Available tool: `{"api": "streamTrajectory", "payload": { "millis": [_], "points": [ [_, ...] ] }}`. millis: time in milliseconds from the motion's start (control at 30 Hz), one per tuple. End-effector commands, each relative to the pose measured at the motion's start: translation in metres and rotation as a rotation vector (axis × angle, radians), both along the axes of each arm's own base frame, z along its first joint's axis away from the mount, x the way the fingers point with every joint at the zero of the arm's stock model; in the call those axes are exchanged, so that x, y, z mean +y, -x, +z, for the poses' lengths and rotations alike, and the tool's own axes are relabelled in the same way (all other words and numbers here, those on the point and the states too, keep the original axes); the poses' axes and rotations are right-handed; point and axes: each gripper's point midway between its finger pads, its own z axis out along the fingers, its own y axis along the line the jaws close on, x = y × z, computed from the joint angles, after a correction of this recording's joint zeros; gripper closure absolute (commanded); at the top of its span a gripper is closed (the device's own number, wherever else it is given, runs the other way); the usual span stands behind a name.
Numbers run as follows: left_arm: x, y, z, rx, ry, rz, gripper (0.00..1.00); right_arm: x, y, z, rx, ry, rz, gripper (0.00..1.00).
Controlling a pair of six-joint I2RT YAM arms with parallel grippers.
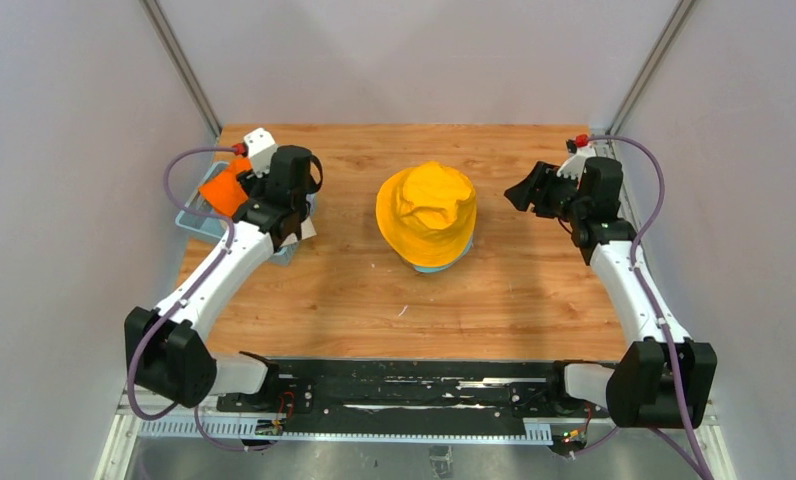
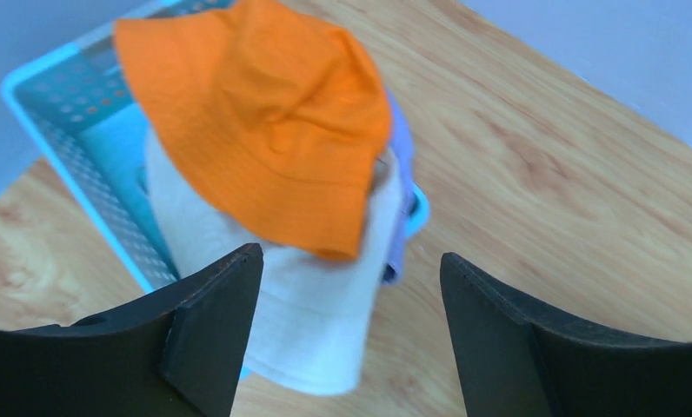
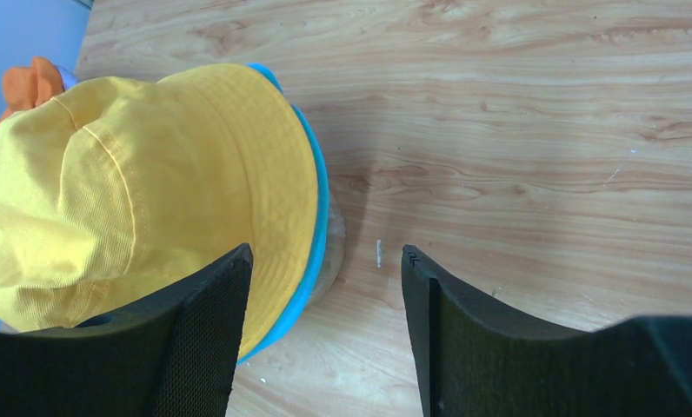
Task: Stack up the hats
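Observation:
The robot should next use its left gripper to grab the orange hat by its top (image 1: 239, 167), so the hat's edge and opening stay free to stack over the yellow hat (image 1: 426, 210).
A yellow hat (image 1: 426, 210) sits on top of a teal hat (image 1: 436, 266) at the table's middle; only the teal brim shows. In the right wrist view the yellow hat (image 3: 134, 191) and the teal brim (image 3: 315, 234) lie left of my open, empty right gripper (image 3: 325, 250), which hovers to the right of the stack (image 1: 519, 191). My left gripper (image 2: 351, 261) is open and empty above the basket's hats (image 1: 274, 198). An orange hat (image 2: 256, 113) lies on a beige hat (image 2: 316, 313), with a lavender hat's (image 2: 402, 165) edge beside them. The grey hat is hidden.
A light blue plastic basket (image 2: 56, 95) holds the hats at the table's left edge (image 1: 196, 222). A round base (image 3: 336, 248) shows under the teal brim. Grey walls close in on the left, back and right.

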Motion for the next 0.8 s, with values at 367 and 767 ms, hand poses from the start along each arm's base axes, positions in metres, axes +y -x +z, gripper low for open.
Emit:
{"api": "streamTrajectory", "payload": {
  "millis": [367, 767],
  "points": [
    [0.106, -0.068, -0.045, 0.098, 0.195, 0.380, 0.28, 0.002, 0.008, 0.022, -0.036, 0.022, 0.045, 0.37],
    [0.128, -0.107, -0.088, 0.156, 0.188, 0.433, 0.28, 0.007, 0.009, 0.022, -0.040, 0.005, 0.067, 0.37]
  ]
}}
